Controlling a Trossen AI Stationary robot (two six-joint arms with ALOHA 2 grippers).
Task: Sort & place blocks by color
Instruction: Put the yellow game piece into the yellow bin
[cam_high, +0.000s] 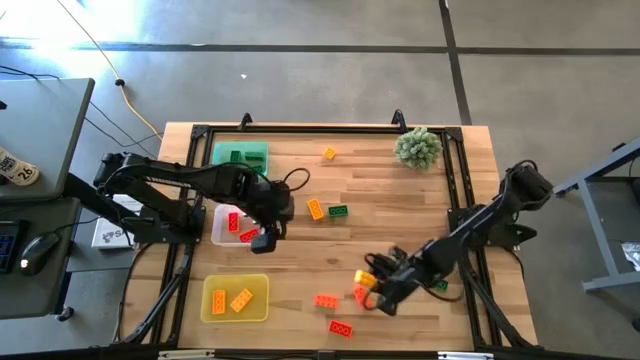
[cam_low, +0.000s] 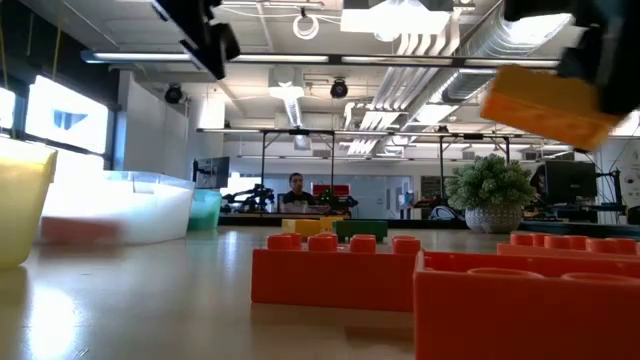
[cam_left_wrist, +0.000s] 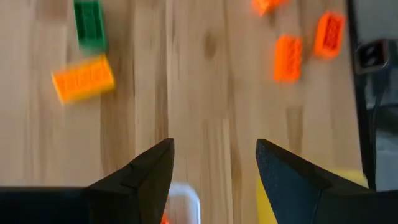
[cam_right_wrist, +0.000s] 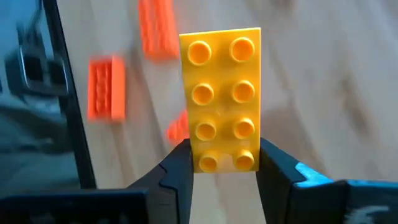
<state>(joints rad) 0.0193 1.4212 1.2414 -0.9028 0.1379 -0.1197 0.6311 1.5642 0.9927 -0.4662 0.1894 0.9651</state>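
Note:
The orange-yellow block is in my right gripper, and my left gripper will grab it next by the block's loose end (cam_high: 362, 276) to sort the block into the yellow tray.
My right gripper (cam_high: 378, 287) hovers over the table's near right part, shut on an orange-yellow block (cam_right_wrist: 221, 93). The same block (cam_low: 545, 105) shows high above the table in the low view. Red blocks (cam_high: 326, 300) (cam_high: 341, 328) lie flat beside and below it. My left gripper (cam_left_wrist: 214, 168) is open and empty, above the right edge of the clear tray (cam_high: 222, 226), which holds red blocks. An orange-yellow block (cam_high: 316, 209) and a green block (cam_high: 338, 211) lie mid-table. Another orange-yellow block (cam_high: 329, 153) lies near the far edge. My right gripper pinches the orange-yellow block at one short end (cam_right_wrist: 227, 160), one finger on each long side. The studs face the wrist camera, and most of the block sticks out ahead of the fingertips. It is lifted clear of the table and slightly tilted.
A green tray (cam_high: 240, 155) with green blocks stands far left and a yellow tray (cam_high: 236, 298) with orange-yellow blocks near left. A spiky plant (cam_high: 418, 147) stands at the far right. A green block (cam_high: 440, 286) lies under the right arm. Bare wood lies mid-table.

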